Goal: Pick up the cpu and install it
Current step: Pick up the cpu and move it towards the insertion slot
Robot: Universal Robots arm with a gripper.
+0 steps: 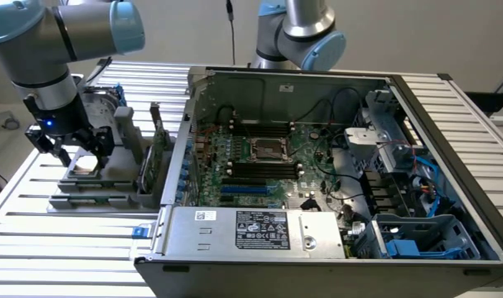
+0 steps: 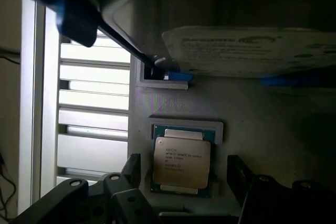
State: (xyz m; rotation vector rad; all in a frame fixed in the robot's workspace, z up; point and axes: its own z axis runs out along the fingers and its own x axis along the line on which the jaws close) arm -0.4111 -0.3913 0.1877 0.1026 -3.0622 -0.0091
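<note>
The gripper grabs the cpu by the middle of its open side edges next, as the holder's raised rim wraps the cpu's end and corners.
The cpu, a small square chip with a pale metal top and printed text, lies flat in a recess of a grey holder. In the exterior view the cpu sits on that holder, left of the computer case. My gripper hangs just above it, pointing down. In the wrist view my gripper is open, with one black finger on each side of the chip and a gap to each edge. The motherboard's empty socket lies in the middle of the open case.
A hard drive in a blue bracket stands close behind the cpu on the same holder. Memory sticks lie in slots at the front of the holder. The base of my arm stands behind the case. The slatted table extends forward.
</note>
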